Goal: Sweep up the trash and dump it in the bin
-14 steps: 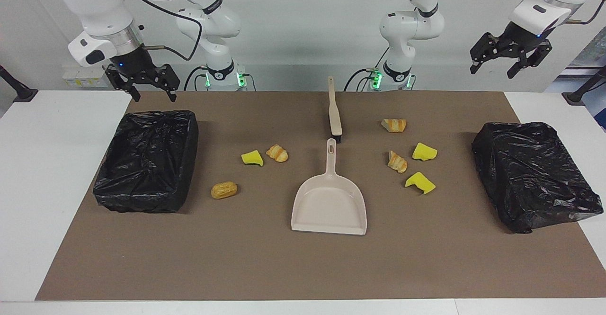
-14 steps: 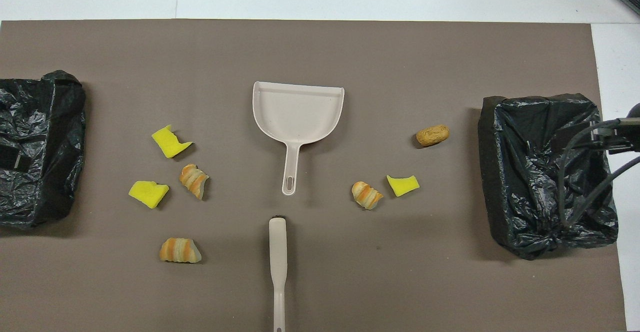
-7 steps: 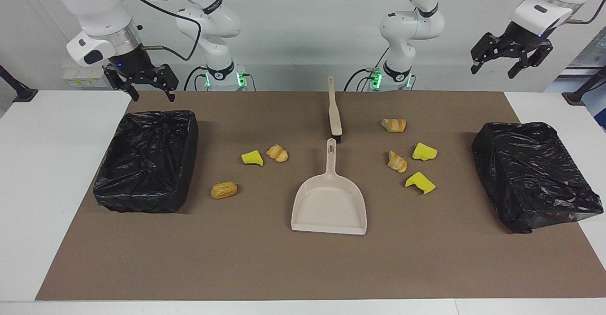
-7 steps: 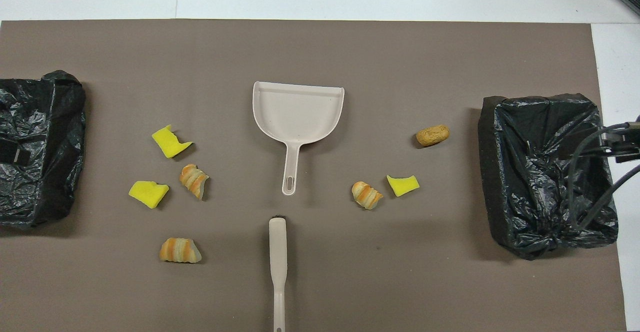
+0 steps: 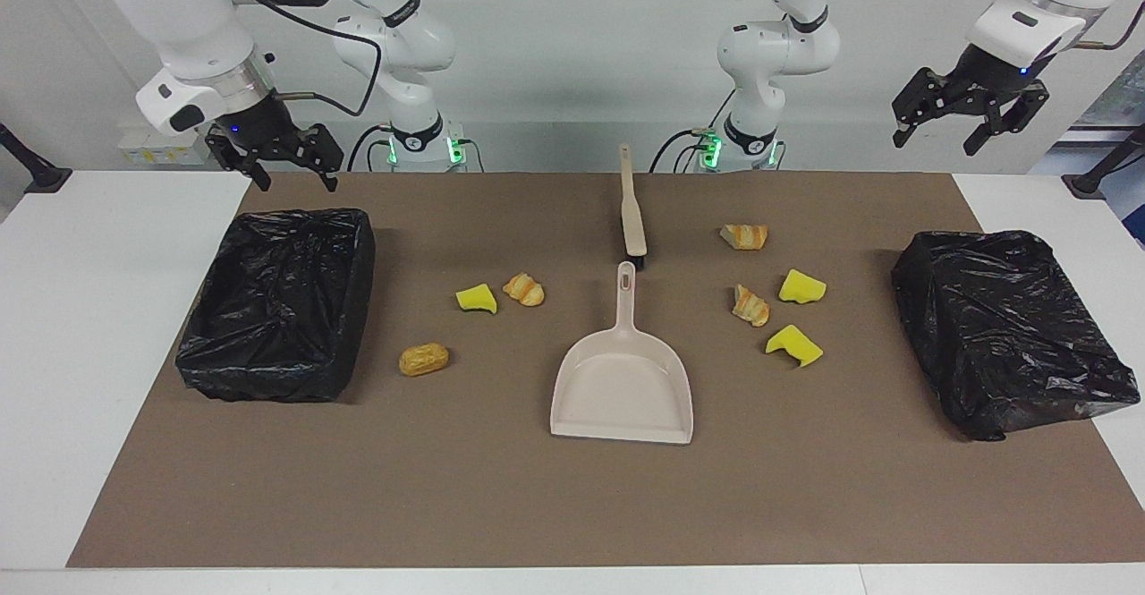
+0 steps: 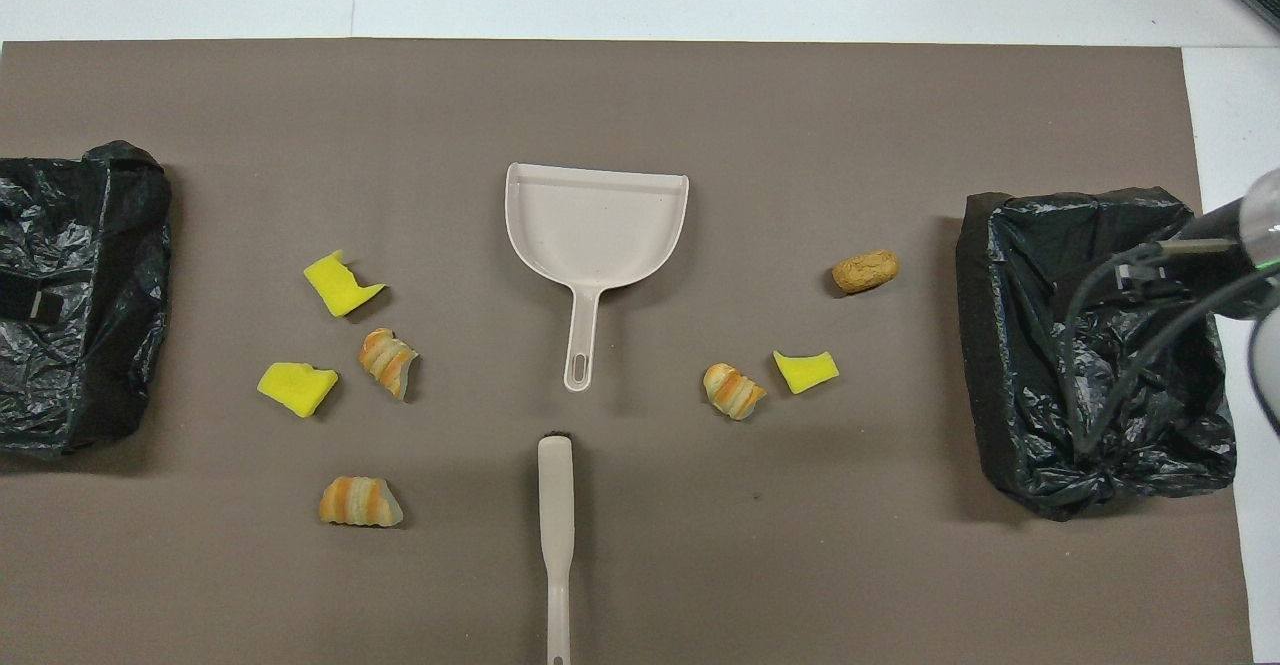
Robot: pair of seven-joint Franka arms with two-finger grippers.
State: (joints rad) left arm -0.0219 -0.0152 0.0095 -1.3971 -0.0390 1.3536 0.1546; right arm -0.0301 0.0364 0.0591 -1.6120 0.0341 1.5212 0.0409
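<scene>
The dustpan is too wide for my fingers. My right gripper should grab the beige dustpan (image 6: 597, 220) by its narrow handle (image 6: 581, 345) next.
The trash lies in two groups on the brown mat. Toward the right arm's end are a yellow sponge wedge (image 5: 477, 298), a croissant bit (image 5: 524, 289) and a bread roll (image 5: 423, 360). Toward the left arm's end are two sponge wedges (image 5: 802, 286) (image 5: 793, 344) and two croissant bits (image 5: 744, 236) (image 5: 750, 305). The beige dustpan (image 5: 623, 389) (image 6: 597, 220) lies between the groups, empty. The brush (image 5: 632, 210) (image 6: 556, 525) lies nearer to the robots, in line with the pan's handle. My right gripper (image 5: 291, 179) is open, up over the mat's edge by its bin. My left gripper (image 5: 935, 137) is open, high over the table's end.
A black-bagged bin (image 5: 282, 304) (image 6: 1090, 345) stands at the right arm's end, and another (image 5: 1006, 327) (image 6: 70, 295) at the left arm's end. The right arm's cables (image 6: 1130, 345) hang over its bin in the overhead view.
The right gripper has shifted slightly toward the table's middle. The left gripper has shifted a little. Nothing on the mat has moved.
</scene>
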